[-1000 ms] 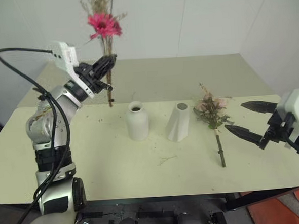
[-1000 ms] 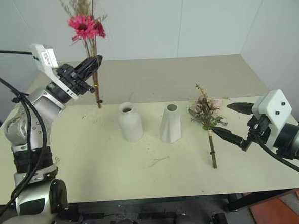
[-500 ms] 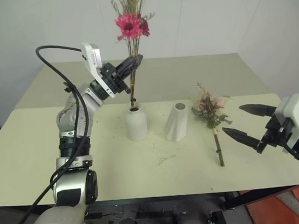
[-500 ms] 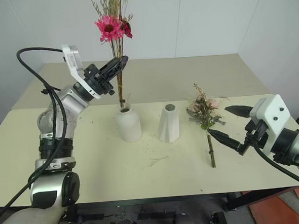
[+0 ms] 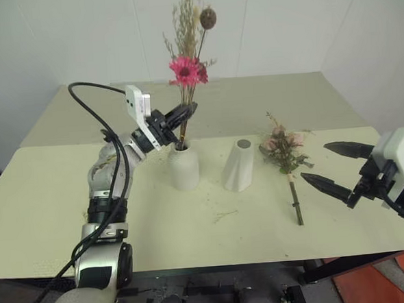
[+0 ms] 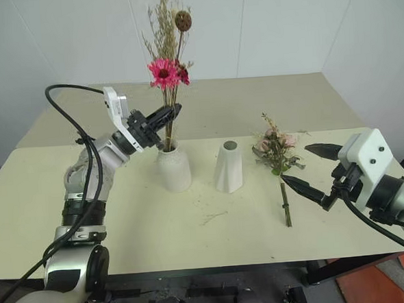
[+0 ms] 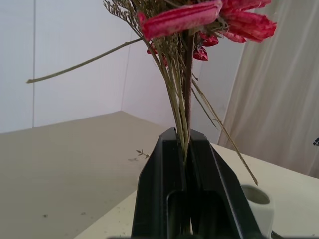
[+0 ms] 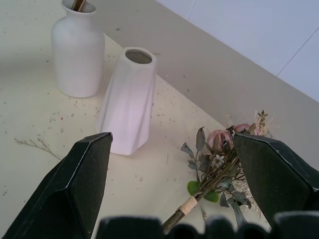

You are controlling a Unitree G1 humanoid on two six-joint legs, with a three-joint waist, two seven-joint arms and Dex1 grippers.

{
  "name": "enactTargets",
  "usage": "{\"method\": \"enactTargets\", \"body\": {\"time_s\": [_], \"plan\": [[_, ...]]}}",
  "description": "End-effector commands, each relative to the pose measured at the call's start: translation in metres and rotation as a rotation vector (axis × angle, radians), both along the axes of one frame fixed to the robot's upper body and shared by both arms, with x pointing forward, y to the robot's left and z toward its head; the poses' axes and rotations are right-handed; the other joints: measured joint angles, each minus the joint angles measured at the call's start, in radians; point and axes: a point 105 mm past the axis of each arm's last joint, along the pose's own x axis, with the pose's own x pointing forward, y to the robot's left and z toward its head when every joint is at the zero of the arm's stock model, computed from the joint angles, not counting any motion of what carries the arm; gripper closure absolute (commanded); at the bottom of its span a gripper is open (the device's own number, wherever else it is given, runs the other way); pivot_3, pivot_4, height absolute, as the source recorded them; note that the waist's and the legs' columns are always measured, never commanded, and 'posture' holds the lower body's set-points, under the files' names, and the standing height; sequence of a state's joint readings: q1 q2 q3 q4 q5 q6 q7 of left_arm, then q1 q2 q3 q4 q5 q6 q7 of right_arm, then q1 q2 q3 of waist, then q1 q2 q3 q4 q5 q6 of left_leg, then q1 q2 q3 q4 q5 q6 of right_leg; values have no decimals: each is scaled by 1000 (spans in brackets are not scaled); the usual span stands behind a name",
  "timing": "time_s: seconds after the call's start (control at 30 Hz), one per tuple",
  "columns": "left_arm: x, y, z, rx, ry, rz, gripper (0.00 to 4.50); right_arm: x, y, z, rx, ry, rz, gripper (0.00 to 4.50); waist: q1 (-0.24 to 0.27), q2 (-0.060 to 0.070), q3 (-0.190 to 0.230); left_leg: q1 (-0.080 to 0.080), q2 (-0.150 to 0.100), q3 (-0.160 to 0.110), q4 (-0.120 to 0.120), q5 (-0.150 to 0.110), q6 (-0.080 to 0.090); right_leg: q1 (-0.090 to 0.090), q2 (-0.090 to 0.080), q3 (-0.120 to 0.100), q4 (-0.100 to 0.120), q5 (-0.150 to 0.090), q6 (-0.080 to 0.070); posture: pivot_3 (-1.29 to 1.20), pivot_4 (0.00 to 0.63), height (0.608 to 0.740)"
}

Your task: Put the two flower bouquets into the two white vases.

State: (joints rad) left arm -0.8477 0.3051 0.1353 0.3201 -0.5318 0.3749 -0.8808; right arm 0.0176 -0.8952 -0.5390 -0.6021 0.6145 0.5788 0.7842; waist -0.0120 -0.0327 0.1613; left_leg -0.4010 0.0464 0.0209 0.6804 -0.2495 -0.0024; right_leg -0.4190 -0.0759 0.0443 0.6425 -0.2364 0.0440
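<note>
I need to grip the fuller bouquet next with my right gripper by the wrapped stems below the head, because delicate rose petals and thin leaves fill the head.
My left gripper point(image 5: 189, 110) is shut on the stems of the thin bouquet point(image 5: 187, 70), whose magenta flower, beige grasses and brown seed pod stand upright. The stem ends sit inside the neck of the rounded white vase point(image 5: 184, 165). The left wrist view has the black fingers point(image 7: 160, 174) clamped on the stems point(image 7: 180, 119). The cone-shaped faceted vase point(image 5: 240, 165) stands just right of it. The fuller bouquet with pale pink roses and green leaves point(image 5: 284, 152) lies flat on the table further right. My right gripper point(image 5: 331, 165) hovers open beside it, apart from it.
The pale green table point(image 5: 158, 223) carries scattered dried crumbs and a loose sprig point(image 5: 224, 215) in front of the vases. A white wall runs behind. The table's right edge lies under my right arm.
My left gripper has carried the thin bouquet right and down, from left of the rounded vase to over it, and the stems have gone into its neck. My right gripper held still.
</note>
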Motion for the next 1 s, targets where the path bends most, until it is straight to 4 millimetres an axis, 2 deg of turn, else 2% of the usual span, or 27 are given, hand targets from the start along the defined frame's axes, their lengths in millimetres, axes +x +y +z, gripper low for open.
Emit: {"method": "enactTargets", "body": {"time_s": [0.03, 0.1, 0.23, 0.4, 0.47, 0.6, 0.7, 0.83, 1.0], "plan": [[-7, -1, 12, 17, -46, -2, 3911, -3, 1, 13, -8, -48, 3, 0, 0, 0, 0, 0, 0, 0, 0, 0, 0, 0, 0, 0, 0, 0, 0, 0, 150, 740], [-9, 1, 13, 24, -42, -4, 3461, -2, 1, 12, -7, -48, 5, 0, -1, 0, 0, 0, 0, 0, 0, 0, 0, 0, 0, 0, 0, 0, 0, 0, 150, 740], [-20, 13, 14, 32, -27, -19, 2096, -2, 2, 12, -9, -44, 9, 0, -2, 0, 0, 0, 0, 0, 0, 0, 0, 0, 0, 0, 0, 0, 0, 0, 150, 740], [-44, 50, -2, 110, 55, 6, 461, -3, 0, 8, -32, -20, 22, 0, -10, 0, 0, 1, 1, 0, 0, 0, 0, -1, 0, 1, 1, 0, 0, 0, 150, 740], [-57, 64, -7, 150, 80, 17, 20, -2, -1, 7, -39, -11, 26, 0, -9, 0, 0, 1, 1, 0, -1, 0, 0, -1, 1, 1, 1, 0, 0, 0, 150, 740], [-78, 83, -8, 219, 87, 18, 20, 1, -3, 5, -48, 16, 28, 0, 2, 0, 0, 1, 1, 0, 0, 0, 0, 0, 0, 0, 1, 0, 0, 0, 150, 740], [-98, 90, -7, 289, 73, -52, 20, 11, -9, -4, -63, 88, -22, 0, 2, 0, 0, 1, 1, 1, 0, 0, 0, 0, 0, 0, 0, 0, 0, 0, 150, 740], [-120, 90, -8, 400, 34, -183, 20, 28, -17, -17, -40, 241, -137, 0, -1, 0, 0, 1, 1, 1, -1, 0, 0, -1, 0, 0, 1, -1, -1, 0, 150, 740], [-130, 81, -3, 438, -15, -279, 20, 46, -20, -36, 31, 445, -248, 0, -1, 0, 0, 1, 2, 1, -1, 0, 0, -1, 0, 0, 1, -1, -2, 0, 150, 740]]}}
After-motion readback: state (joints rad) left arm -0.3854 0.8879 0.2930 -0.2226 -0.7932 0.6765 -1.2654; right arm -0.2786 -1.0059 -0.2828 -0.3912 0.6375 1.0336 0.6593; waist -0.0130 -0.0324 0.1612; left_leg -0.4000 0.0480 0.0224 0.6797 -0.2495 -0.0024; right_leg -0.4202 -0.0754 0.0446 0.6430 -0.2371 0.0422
